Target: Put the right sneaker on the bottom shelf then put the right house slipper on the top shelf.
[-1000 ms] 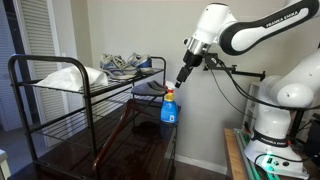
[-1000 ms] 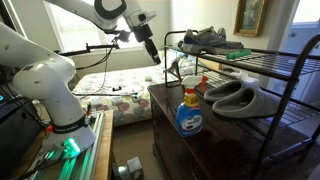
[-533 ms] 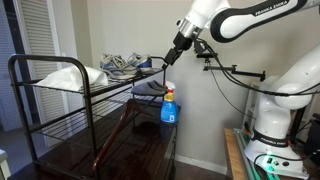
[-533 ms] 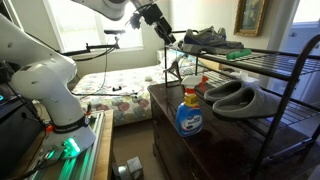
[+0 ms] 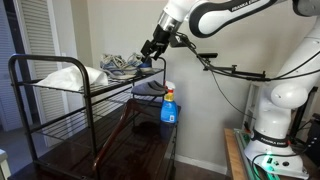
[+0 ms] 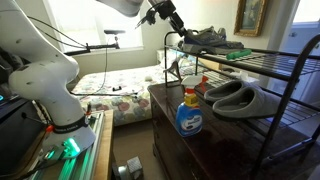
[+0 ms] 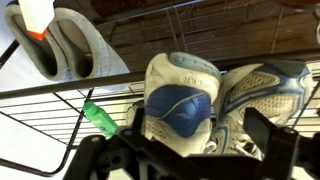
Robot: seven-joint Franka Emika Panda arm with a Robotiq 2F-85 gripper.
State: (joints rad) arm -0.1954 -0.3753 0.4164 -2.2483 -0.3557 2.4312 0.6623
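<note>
My gripper needs to go about 5 cm outward and about 3 cm lower before closing on the blue-heeled shoe: my fingers are above its heel in an exterior view and would miss it now.
Two light grey sneakers [image 5: 124, 65] [image 6: 205, 38] stand side by side on the top shelf [image 5: 95, 88] [image 6: 272, 62] of the black rack. The wrist view shows their heels: one with a blue heel patch [image 7: 180, 100], its twin [image 7: 262, 88] to the right. I cannot tell which of them is the right sneaker. My gripper [image 5: 150, 50] [image 6: 172, 18] [image 7: 190, 152] hovers open just off the heels, the blue-heeled shoe between its fingers' lines, touching nothing. A pair of grey house slippers [image 6: 236, 95] [image 5: 150, 88] [image 7: 60, 45] lies on the bottom shelf [image 6: 292, 122] [image 5: 70, 125].
A blue spray bottle [image 5: 169, 108] [image 6: 188, 112] stands on the dark cabinet in front of the rack. A small green bottle [image 7: 101, 118] [image 6: 236, 55] lies on the top shelf beside the sneakers. A white bundle [image 5: 62, 77] fills that shelf's far end. A wall stands close behind.
The arm has swung up from beside the spray bottle and over to the sneakers' end of the top shelf. The jaws stayed open; nothing on the rack moved.
</note>
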